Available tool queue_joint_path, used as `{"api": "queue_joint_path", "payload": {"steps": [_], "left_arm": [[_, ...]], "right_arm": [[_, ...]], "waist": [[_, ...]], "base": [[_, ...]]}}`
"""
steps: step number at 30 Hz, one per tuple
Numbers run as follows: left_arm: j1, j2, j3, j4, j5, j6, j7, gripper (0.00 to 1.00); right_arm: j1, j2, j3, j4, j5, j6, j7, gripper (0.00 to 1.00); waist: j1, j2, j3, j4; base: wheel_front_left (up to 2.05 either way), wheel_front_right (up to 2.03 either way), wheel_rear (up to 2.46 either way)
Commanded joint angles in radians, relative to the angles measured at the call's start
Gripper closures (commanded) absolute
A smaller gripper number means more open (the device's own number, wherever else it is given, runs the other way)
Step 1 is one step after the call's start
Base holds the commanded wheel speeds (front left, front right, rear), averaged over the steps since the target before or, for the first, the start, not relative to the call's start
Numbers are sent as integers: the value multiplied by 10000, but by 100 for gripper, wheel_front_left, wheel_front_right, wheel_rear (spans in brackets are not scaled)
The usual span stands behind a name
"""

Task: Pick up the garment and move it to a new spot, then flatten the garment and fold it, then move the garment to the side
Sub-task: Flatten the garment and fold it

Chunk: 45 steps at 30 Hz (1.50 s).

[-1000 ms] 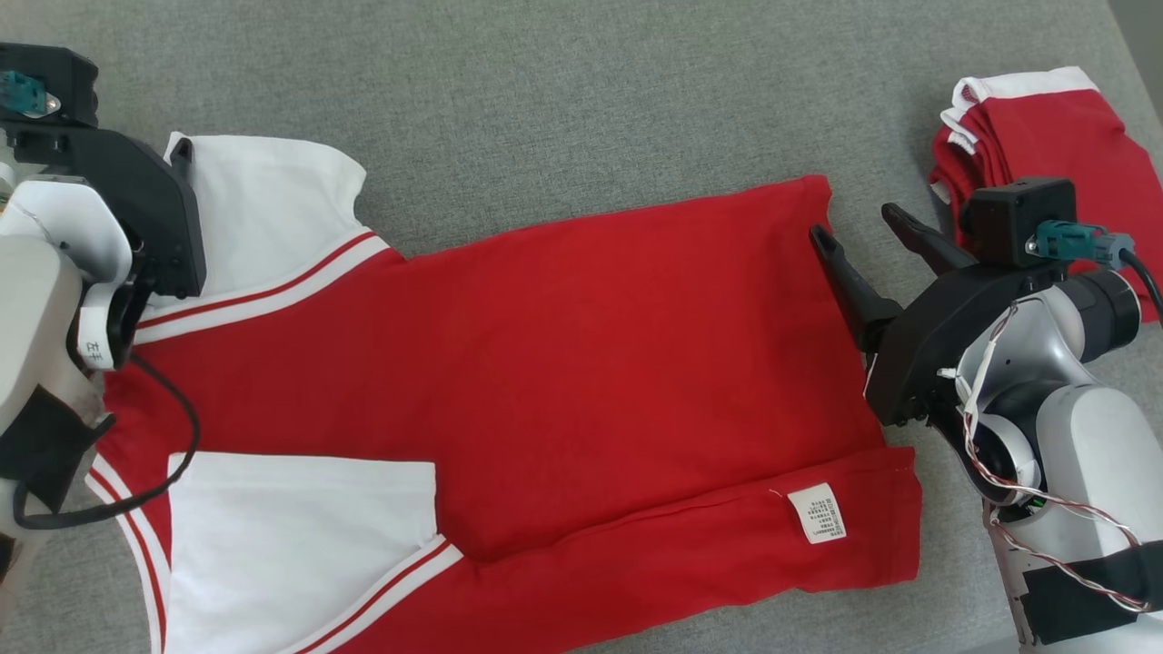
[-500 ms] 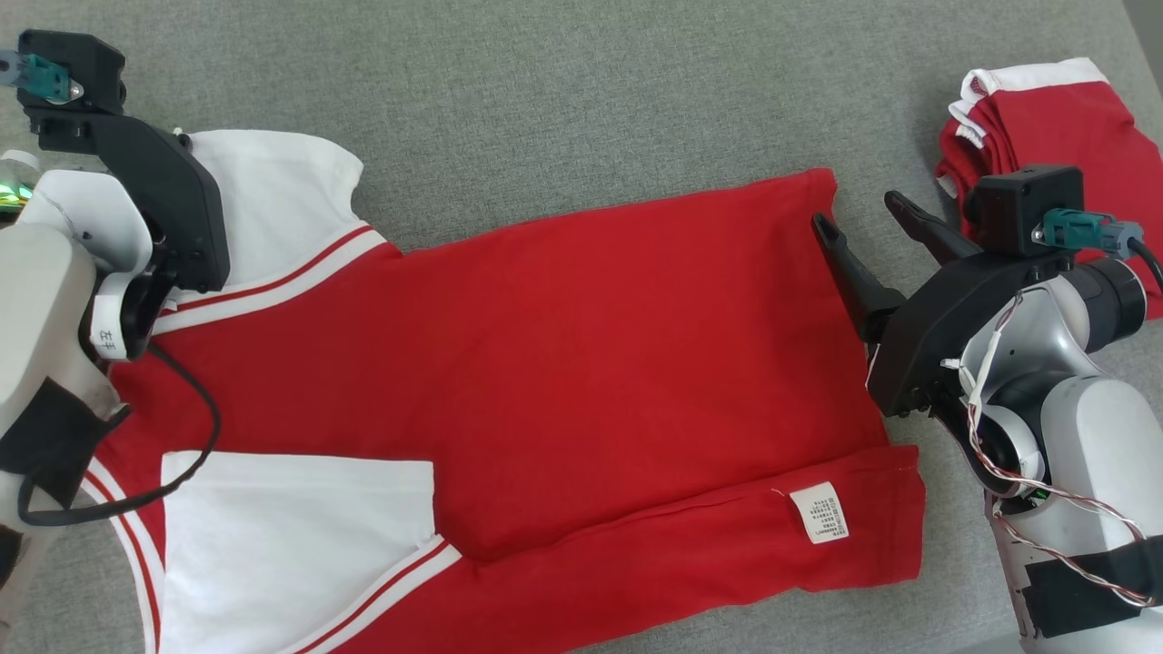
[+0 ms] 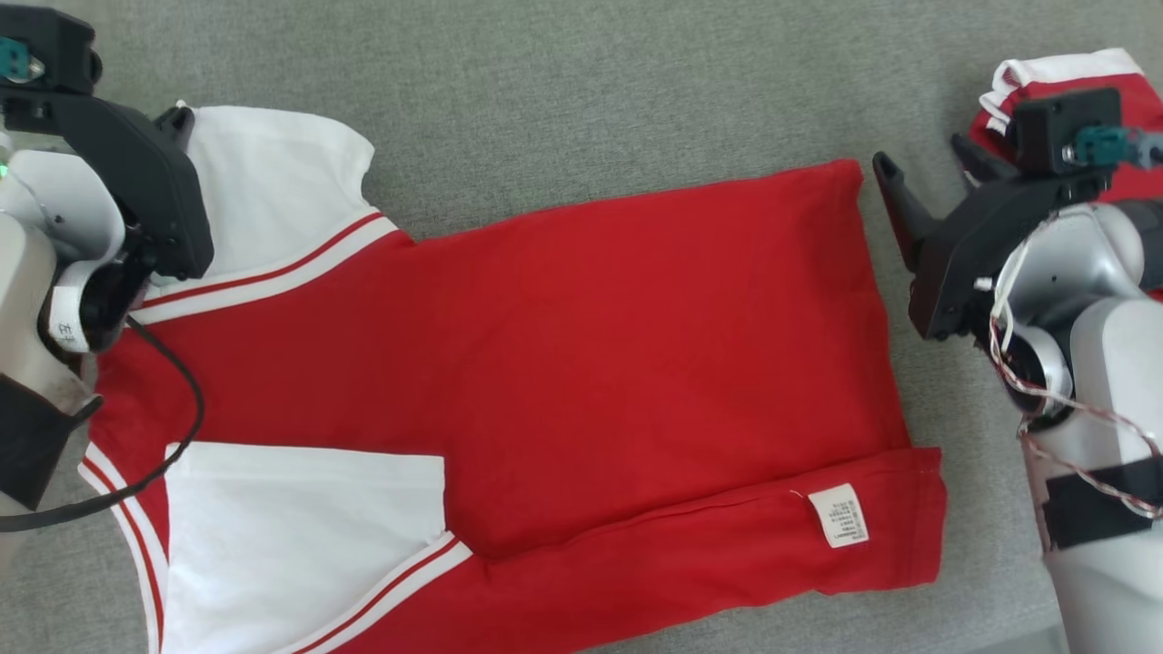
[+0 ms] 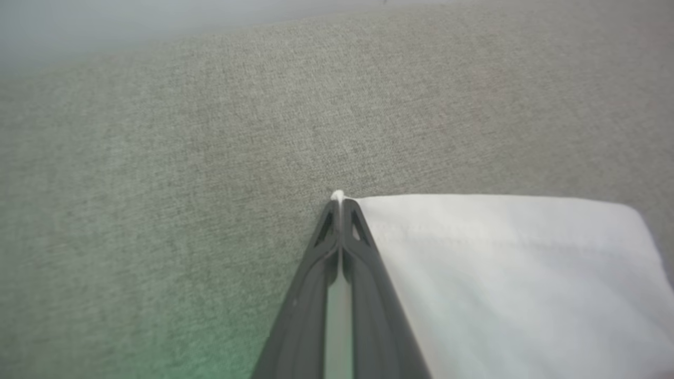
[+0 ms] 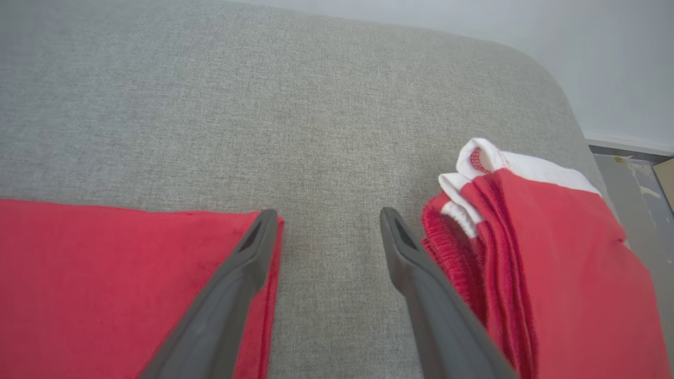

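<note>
The robot's right gripper should fold the spread shirt next, so it should grab the red shirt [image 3: 611, 349] by the corner of its hem [image 3: 848, 174].
The garment [image 3: 591, 345], a red shirt with white sleeves, lies spread flat on the grey cloth surface. My left gripper [image 3: 177, 116] sits at the far left, shut on the outer corner of the upper white sleeve [image 4: 500, 273]; a bit of white cloth peeks out at the closed tips of that gripper [image 4: 338, 202]. My right gripper [image 3: 919, 154] stands open at the far right corner of the red hem. In the right wrist view its left finger lies over the hem edge [image 5: 105, 273], and bare grey surface lies between the tips of the right gripper [image 5: 327, 216].
A folded pile of red and white garments [image 3: 1072, 68] rests at the far right, close beside my right gripper; a small gap lies between the pile [image 5: 553, 263] and the tip of its right finger. The grey surface [image 3: 581, 91] curves away past the pile, with a floor edge beyond.
My left gripper has shut on the sleeve corner. My right gripper has moved up along the hem to its far corner, still open. The head camera has shifted a little.
</note>
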Motion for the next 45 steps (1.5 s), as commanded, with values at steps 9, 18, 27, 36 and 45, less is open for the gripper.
{"api": "queue_joint_path", "payload": {"steps": [9, 18, 27, 36, 45], "left_arm": [[395, 282, 41, -366, -133, 152, 128, 100], [536, 309, 36, -623, -253, 213, 146, 100], [560, 316, 13, -786, -279, 267, 107, 100], [636, 241, -22, -687, -353, 217, 3, 100], [887, -114, 523, -850, -333, 118, -2088, 100]], "right_arm": [[-794, 43, 517, 1104, -30, 8, 352, 0], [-627, -195, 1060, 994, 325, 8, 1388, 5], [-1014, -497, 1443, 1091, 243, 8, 1601, 17], [-1400, -597, 2116, 1896, 451, 8, 1528, 83], [-1045, -666, 1924, 1859, 878, 8, 690, 100]], "waist": [[0, 0, 182, 231], [0, 0, -29, 228], [0, 0, 28, 310], [0, 0, 69, 455], [0, 0, -315, 642]], "base": [[0, 0, 0], [0, 0, 0], [0, 0, 0], [0, 0, 0], [0, 0, 0]]}}
